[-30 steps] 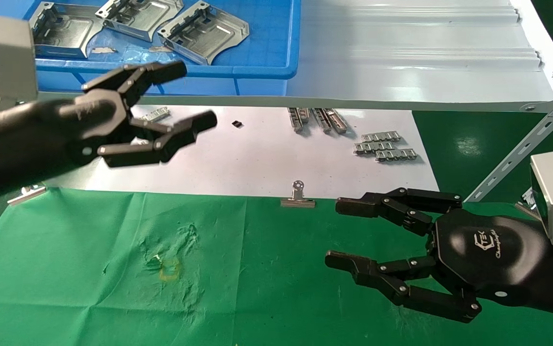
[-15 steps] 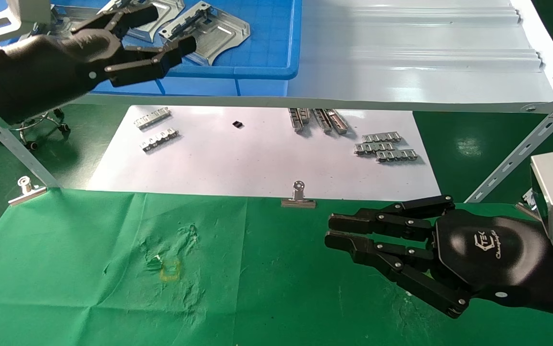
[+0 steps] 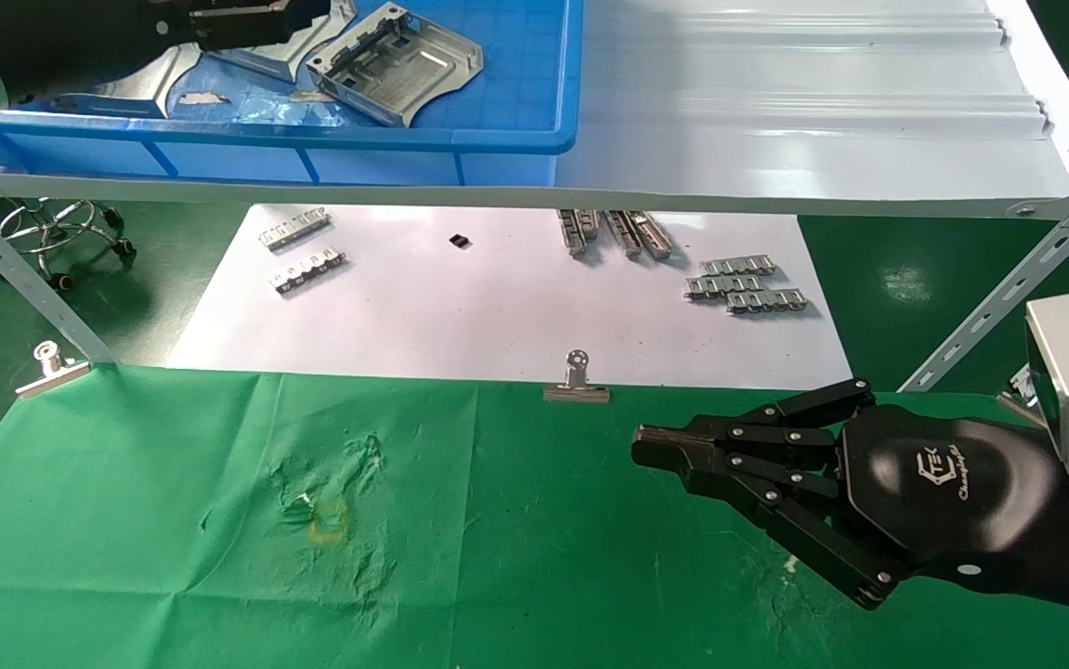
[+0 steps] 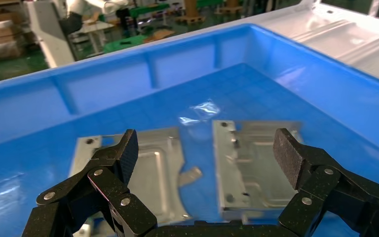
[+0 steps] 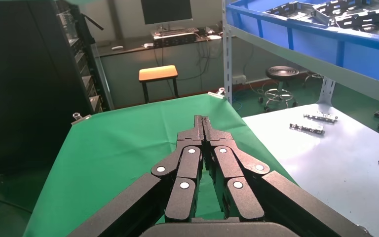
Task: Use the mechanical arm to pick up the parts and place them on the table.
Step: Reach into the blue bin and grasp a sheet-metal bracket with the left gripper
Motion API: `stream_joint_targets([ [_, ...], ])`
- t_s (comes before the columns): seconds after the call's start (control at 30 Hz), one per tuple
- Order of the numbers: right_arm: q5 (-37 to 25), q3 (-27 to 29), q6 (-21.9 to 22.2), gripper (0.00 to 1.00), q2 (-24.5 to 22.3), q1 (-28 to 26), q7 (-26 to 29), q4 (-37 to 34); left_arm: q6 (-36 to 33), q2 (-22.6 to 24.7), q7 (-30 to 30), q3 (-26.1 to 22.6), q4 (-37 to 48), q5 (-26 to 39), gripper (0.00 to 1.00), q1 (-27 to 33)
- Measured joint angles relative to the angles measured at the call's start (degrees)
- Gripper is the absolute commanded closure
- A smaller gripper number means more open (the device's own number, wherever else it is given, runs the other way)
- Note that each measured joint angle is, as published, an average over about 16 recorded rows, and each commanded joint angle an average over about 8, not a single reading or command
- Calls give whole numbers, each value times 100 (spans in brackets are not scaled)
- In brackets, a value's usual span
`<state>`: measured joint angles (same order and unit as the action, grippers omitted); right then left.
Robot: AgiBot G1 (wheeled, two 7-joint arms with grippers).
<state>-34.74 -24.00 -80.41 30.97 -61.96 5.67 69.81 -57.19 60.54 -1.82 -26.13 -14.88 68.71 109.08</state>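
Next, my left gripper reaches the silvery part and grips its straight folded edge, which leaves the broad recessed plate free to rest on the tabletop.
Three silvery stamped parts lie in the blue bin on the shelf: one at the right, one in the middle partly under my left arm, one at the left. My left gripper is open and empty, hovering over the bin at the top left. In the left wrist view it hangs above two parts, touching neither. My right gripper is shut and empty, well above the green table, and it also shows in the right wrist view.
The grey ribbed shelf overhangs a white paper sheet with small toothed strips. Binder clips pin the cloth's far edge. A yellow mark is on the cloth. Slanted shelf braces stand at both sides.
My left arm rose from over the white paper up and back over the blue bin, still open. My right gripper's fingers closed from partly open to shut, staying in place.
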Motion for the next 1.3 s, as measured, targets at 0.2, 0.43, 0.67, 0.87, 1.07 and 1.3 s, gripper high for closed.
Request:
stream_joint_targets([
  [0.2,0,0,0,100,0,0,0,0,586,260,20,-175,727,308,3,455],
  [0.43,0,0,0,100,0,0,0,0,1371,517,96,-273,1203,486,81,632],
  [0.67,0,0,0,100,0,0,0,0,1909,710,182,-298,1379,534,100,625],
  [0.87,0,0,0,100,0,0,0,0,2125,800,235,-295,1428,531,100,608],
  [1.07,0,0,0,100,0,0,0,0,2210,830,265,-286,1451,520,100,600],
  [1.3,0,0,0,100,0,0,0,0,2261,843,292,-283,1468,515,100,585],
])
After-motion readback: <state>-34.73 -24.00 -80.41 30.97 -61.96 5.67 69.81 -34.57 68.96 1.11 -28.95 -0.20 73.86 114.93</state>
